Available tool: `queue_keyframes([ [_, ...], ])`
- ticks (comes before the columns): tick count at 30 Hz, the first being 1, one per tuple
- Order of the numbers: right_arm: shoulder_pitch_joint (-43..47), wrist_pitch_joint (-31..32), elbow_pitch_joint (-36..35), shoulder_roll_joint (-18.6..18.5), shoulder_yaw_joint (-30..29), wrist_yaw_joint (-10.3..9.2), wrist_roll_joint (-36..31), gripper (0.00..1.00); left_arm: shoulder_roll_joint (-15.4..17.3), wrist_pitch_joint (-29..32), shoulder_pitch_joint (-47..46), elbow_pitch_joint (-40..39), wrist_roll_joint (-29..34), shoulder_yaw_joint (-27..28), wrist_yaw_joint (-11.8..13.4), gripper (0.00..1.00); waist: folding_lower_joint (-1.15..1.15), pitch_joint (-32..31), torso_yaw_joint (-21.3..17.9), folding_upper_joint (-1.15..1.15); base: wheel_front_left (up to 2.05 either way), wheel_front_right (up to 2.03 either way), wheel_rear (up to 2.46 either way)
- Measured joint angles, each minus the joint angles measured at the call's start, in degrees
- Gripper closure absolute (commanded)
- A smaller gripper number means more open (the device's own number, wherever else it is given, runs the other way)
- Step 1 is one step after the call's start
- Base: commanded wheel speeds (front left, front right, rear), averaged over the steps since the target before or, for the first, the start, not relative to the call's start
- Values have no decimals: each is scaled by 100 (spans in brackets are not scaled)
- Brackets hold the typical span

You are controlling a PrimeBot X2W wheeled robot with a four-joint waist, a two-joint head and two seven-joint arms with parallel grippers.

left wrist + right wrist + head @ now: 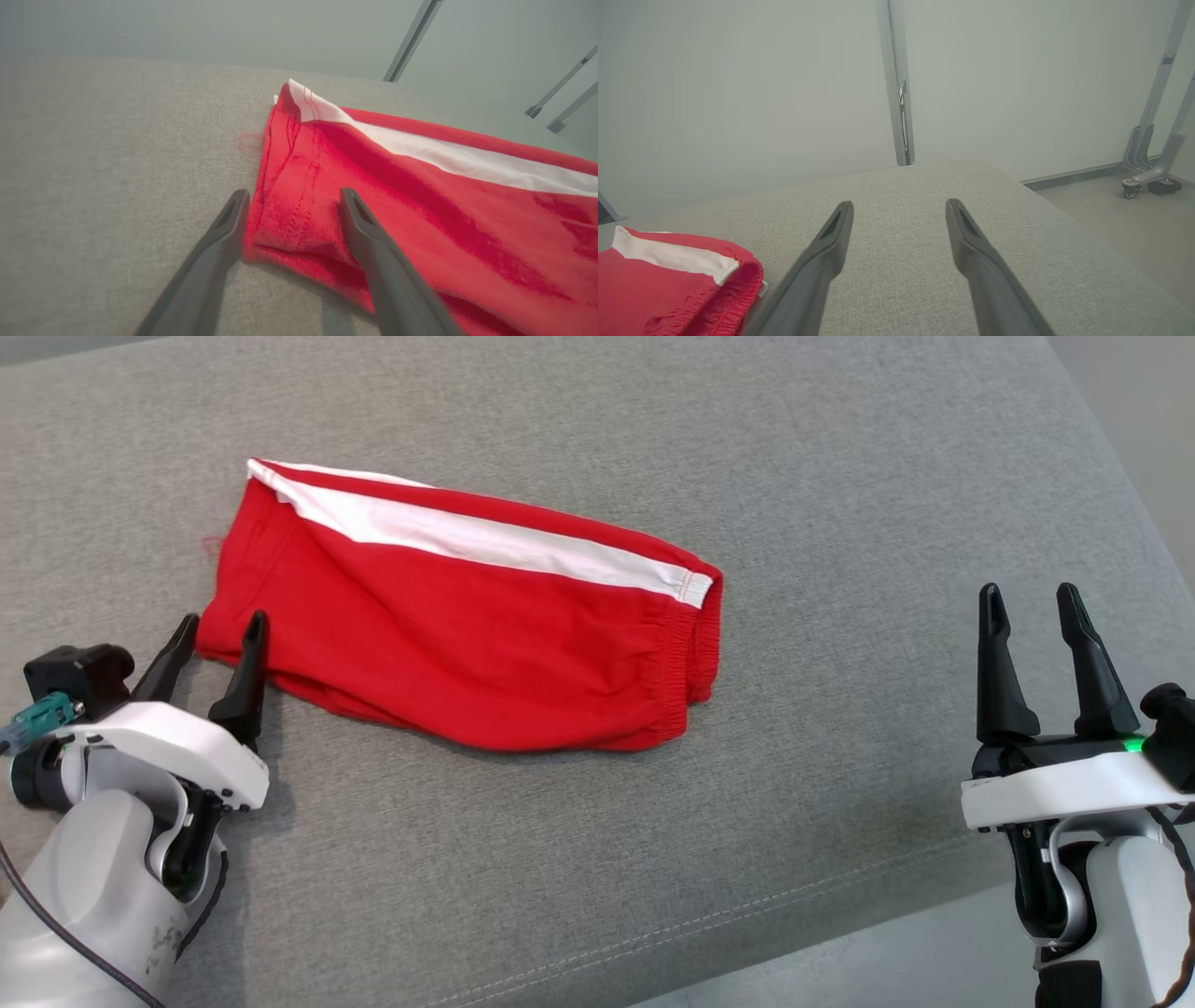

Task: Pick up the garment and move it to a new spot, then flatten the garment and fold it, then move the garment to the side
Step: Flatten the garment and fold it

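Observation:
I should next take hold of the garment with my left gripper by its red hem corner (228, 637), opposite the white stripe (448, 542), so that I can fold it.
The garment (457, 616) is a pair of red shorts with a white side stripe, folded and lying flat on the grey cushion, elastic waistband to the right. My left gripper (222, 625) is open at the garment's lower left corner. In the left wrist view that red hem corner (289, 219) lies between the left gripper's (292, 196) fingers, with the right finger over the cloth. My right gripper (1032, 597) stands open well to the right of the garment, over bare cushion. The right wrist view has the waistband (691, 280) at lower left, away from the right gripper (899, 205).
The grey fabric cushion (840, 476) carries everything; its front edge with a seam (747, 915) runs across the lower right, and its right edge drops to the floor. A wheeled metal stand (1153, 168) is on the floor far right.

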Motion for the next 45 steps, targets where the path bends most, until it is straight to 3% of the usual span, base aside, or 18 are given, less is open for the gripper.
queue_keyframes([
  [10, 18, 0, -5, 48, -124, 0, -10, 0, -163, -49, -181, 812, 34, 210, 0, 0, 0, 78, -190, 0, 0, 0, 0],
  [11, 20, 0, -5, 55, -124, 0, -9, 0, -193, -53, -210, 848, 31, 154, 0, 44, 0, 76, -179, 0, 0, 0, 0],
  [12, 20, 0, -5, 62, -123, 0, -9, 0, -215, -53, -229, 865, 3, 133, 0, 100, 0, 71, -168, 0, 0, 0, 0],
  [18, 22, 0, -5, 83, -127, 0, -1, 0, -361, -52, -246, 868, -120, -22, 0, 100, 0, 17, -16, 0, 0, 0, 0],
  [23, 21, 0, -2, 83, -140, 0, -1, 0, -477, -32, -151, 603, -42, 314, 0, 100, 0, -65, 214, 0, 0, 0, 0],
  [39, 114, 0, 307, -100, -134, 0, -7, 0, -1459, -30, 997, -38, 942, 1104, 54, 100, 0, -621, 1325, 0, 0, 0, 0],
  [45, 231, 0, 393, -177, -93, 0, -7, 0, -1671, -31, 1273, -137, 1216, 1258, 60, 100, 0, -781, 1711, 0, 0, 0, 0],
])
